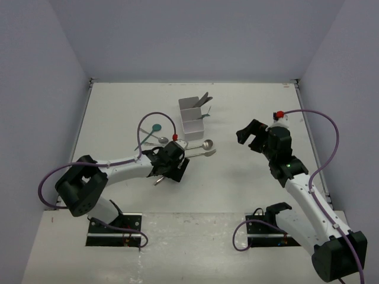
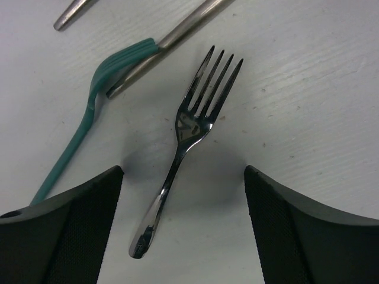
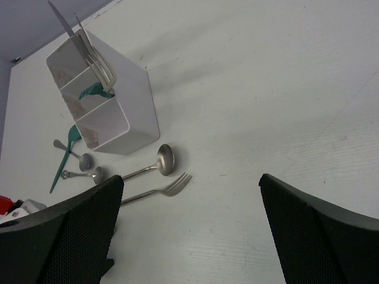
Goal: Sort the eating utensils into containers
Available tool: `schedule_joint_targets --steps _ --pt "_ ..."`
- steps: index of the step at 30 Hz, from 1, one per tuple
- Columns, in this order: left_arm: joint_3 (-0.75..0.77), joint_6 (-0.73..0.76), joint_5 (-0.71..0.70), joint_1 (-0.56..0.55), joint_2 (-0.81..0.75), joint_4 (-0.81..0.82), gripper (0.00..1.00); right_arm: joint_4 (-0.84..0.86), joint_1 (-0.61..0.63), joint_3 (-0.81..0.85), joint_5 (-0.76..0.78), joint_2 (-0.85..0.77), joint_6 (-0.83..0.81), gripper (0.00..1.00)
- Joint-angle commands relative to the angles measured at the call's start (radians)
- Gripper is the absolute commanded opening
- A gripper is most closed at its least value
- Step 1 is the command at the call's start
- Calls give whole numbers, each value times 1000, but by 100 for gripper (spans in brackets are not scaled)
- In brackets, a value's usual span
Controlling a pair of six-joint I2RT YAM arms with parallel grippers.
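I need to close my left gripper on the silver fork now, as both fingers are on either side of the fork's neck (image 2: pixel 176 163) and meet their shadows on the tabletop.
The white three-part container (image 1: pixel 190 116) (image 3: pixel 137 105) stands upright at the table's middle back. Its far compartment holds two silver knives (image 3: pixel 95 56), and the middle one holds a teal fork (image 3: pixel 95 91). My left gripper (image 1: pixel 169 173) (image 2: pixel 183 195) is open low over the table, astride the handle of a silver fork (image 2: pixel 195 127) without touching it. Beside that fork lies a teal fork (image 2: pixel 89 115) with its head on top of a silver handle (image 2: pixel 177 35). My right gripper (image 1: pixel 251 137) (image 3: pixel 192 198) hangs open and empty to the right. A silver spoon (image 3: pixel 164 160) and fork (image 3: pixel 173 186) lie before the container.
Two small silver spoons (image 3: pixel 89 167) and a teal spoon (image 1: pixel 155 127) (image 3: pixel 66 151) lie left of the container. Purple cables loop over both arms. Grey walls close the table at the back and sides.
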Motion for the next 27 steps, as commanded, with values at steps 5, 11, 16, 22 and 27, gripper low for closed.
schedule_joint_targets --steps 5,11,16,22,27 --pt "-14 -8 17 -19 45 23 45 36 -5 -8 -18 -11 -13 99" --pt "61 20 -110 -93 -16 -4 0 36 -5 -8 -7 -11 -14 99" --pt "151 272 -164 -96 -90 216 0 39 -5 -8 30 -14 -20 99" --pt "199 655 -157 -61 -93 626 0 46 -5 -6 91 -22 -31 99" --pt "343 724 129 139 72 795 0 46 -5 9 113 9 -13 99"
